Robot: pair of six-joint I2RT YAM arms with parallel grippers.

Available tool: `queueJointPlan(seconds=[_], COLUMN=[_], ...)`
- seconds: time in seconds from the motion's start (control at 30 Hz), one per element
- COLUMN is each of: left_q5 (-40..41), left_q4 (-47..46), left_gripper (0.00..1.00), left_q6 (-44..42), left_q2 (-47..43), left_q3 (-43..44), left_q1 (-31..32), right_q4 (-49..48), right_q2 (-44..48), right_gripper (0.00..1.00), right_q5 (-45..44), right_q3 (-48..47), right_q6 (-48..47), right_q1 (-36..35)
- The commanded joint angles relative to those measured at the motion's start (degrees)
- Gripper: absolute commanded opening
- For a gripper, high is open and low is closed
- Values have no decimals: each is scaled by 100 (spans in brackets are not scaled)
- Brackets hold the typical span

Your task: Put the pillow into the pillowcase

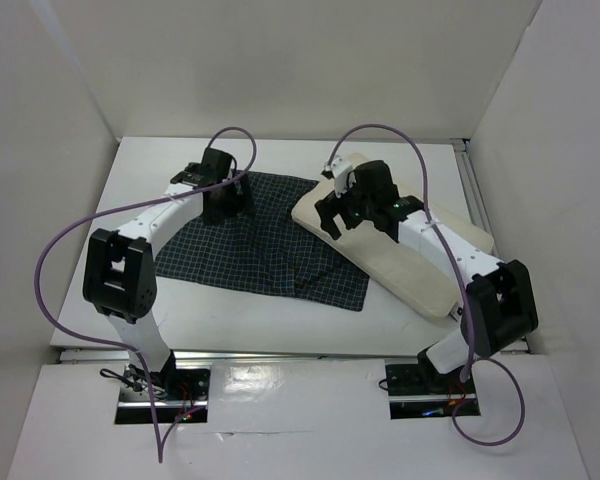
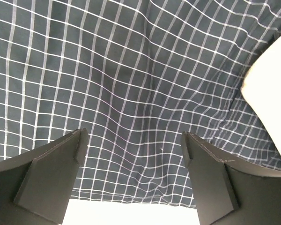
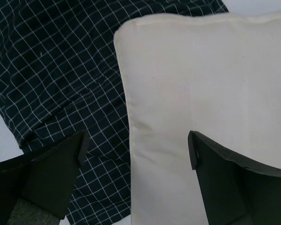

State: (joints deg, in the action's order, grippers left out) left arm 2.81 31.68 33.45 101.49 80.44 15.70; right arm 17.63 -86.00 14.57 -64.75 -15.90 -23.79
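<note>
The right gripper grabs the pillow (image 1: 400, 255) next by the end resting on the pillowcase, so that end leads into the pillowcase.
The cream pillow (image 1: 400, 255) lies slanted on the right of the table, its left end resting on the pillowcase (image 1: 260, 245), a dark navy checked cloth spread flat in the middle. My left gripper (image 1: 225, 205) is open just above the middle of the pillowcase; the left wrist view shows the cloth (image 2: 131, 84) between the spread fingers and the hem near the bottom. My right gripper (image 1: 355, 215) is open above the pillow's left end. In the right wrist view its jaws straddle the pillow's edge (image 3: 178, 93), beside the pillowcase (image 3: 56, 70).
White walls enclose the table (image 1: 240, 315) on the left, back and right. A metal rail (image 1: 475, 195) runs along the right edge. Purple cables loop above both arms.
</note>
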Motion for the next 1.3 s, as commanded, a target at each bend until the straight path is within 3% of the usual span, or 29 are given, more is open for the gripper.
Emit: queueJointPlan(seconds=[0.0,0.1,0.13,0.17,0.23,0.27,0.33,0.4,0.53,0.63,0.8,0.9,0.93,1.0,1.03,1.2,1.27], left_q5=[211,211,211,150,150,150,88,36,105,54,-61,-61,-61,-8,-8,-105,-210], left_q4=[-92,-92,-92,-92,-92,-40,-39,-39,13,13,13,13,13,13,13,-39,-39], left_gripper=[99,99,99,99,99,99,99,99,99,99,99,99,99,99,99,99,93], left_q6=[109,109,109,109,109,109,109,39,-14,-14,-76,-76,-76,-76,-76,-208,-408], left_q2=[-121,-59,-7,63,116,116,169,231,283,283,283,283,283,283,283,231,231], left_q3=[-11,41,94,164,225,296,357,419,472,420,419,419,419,419,419,489,551], left_q1=[-67,-67,-67,-67,-67,-67,-67,-67,-67,-67,-67,-67,-67,-67,-67,-67,99], right_q4=[67,-679,-682,-682,25,422,1308,1559,2461,2553,2746,2213,2053,1598,1525,595,6], right_q2=[292,408,339,233,-308,-565,-1092,-1778,-2920,-3712,-5031,-5094,-5094,-4902,-4831,-3953,-3119], right_gripper=[100,100,100,100,100,100,100,100,100,100,100,84,52,21,0,0,0], right_q5=[-584,-1699,-2442,-2780,-3526,-3775,-3900,-4119,-4480,-4533,-3770,-3410,-3277,-2891,-2942,-2995,-2821], right_q3=[-363,-363,-458,-729,-1151,-1432,-2215,-2637,-3516,-3904,-4458,-4038,-3732,-3458,-3256,-2623,-2176], right_q6=[105,858,1148,1934,2746,3742,4365,4761,4999,5071,4984,4781,4607,4334,4271,3052,2351], right_q1=[-239,-240,-240,-240,-187,-187,-187,-292,-302,-91,120,120,120,120,173,173,225])
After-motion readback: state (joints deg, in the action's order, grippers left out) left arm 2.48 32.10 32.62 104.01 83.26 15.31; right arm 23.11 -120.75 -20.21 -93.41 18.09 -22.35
